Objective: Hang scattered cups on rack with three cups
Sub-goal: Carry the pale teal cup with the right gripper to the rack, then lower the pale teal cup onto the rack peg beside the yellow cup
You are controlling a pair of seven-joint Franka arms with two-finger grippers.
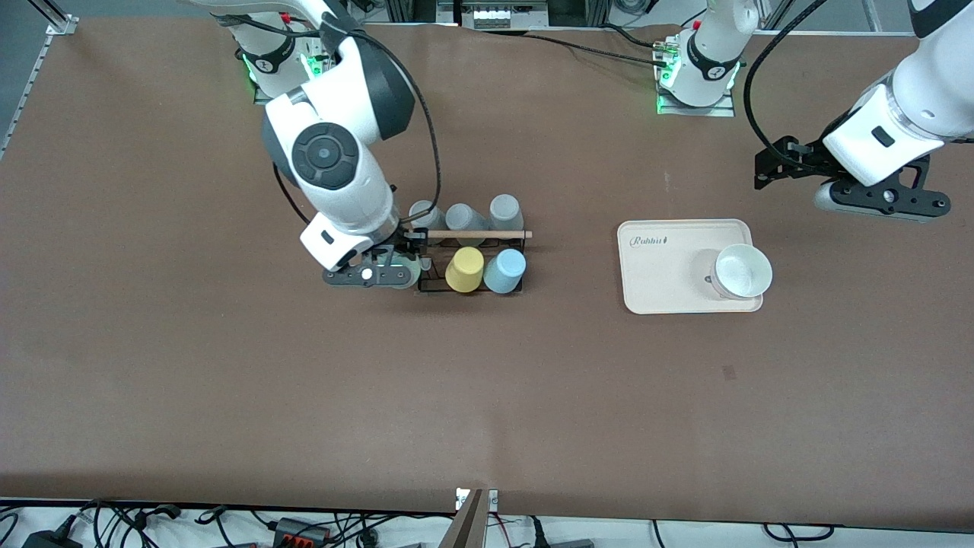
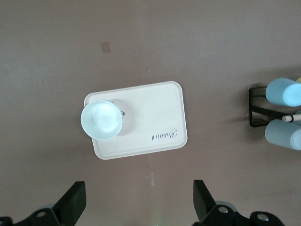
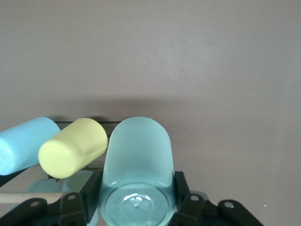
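The mint green cup hangs short of the black rack's end peg (image 1: 425, 265) and would fall if I opened now, so my right gripper should keep holding it and lower it about 10 cm first, then let go.
My right gripper (image 1: 416, 266) is shut on a pale mint green cup (image 3: 136, 155), its base toward the wrist camera, at the end of the black wire rack (image 1: 426, 290) toward the right arm's end of the table. Beside it a yellow cup (image 1: 464, 269) and a light blue cup (image 1: 504, 271) hang on the rack. Three grey cups (image 1: 464, 217) hang on the rack's row farther from the front camera, past the wooden rod (image 1: 487, 234). A pale whitish cup (image 1: 743, 272) stands upright on the cream tray (image 1: 654, 266). My left gripper (image 1: 763, 173) is open and empty above the table by the tray.
In the left wrist view the tray (image 2: 155, 117) with the pale cup (image 2: 101, 120) lies below my open left gripper (image 2: 136, 202). The rack's end (image 2: 256, 106) shows at that view's edge. Bare brown table surrounds the rack and tray.
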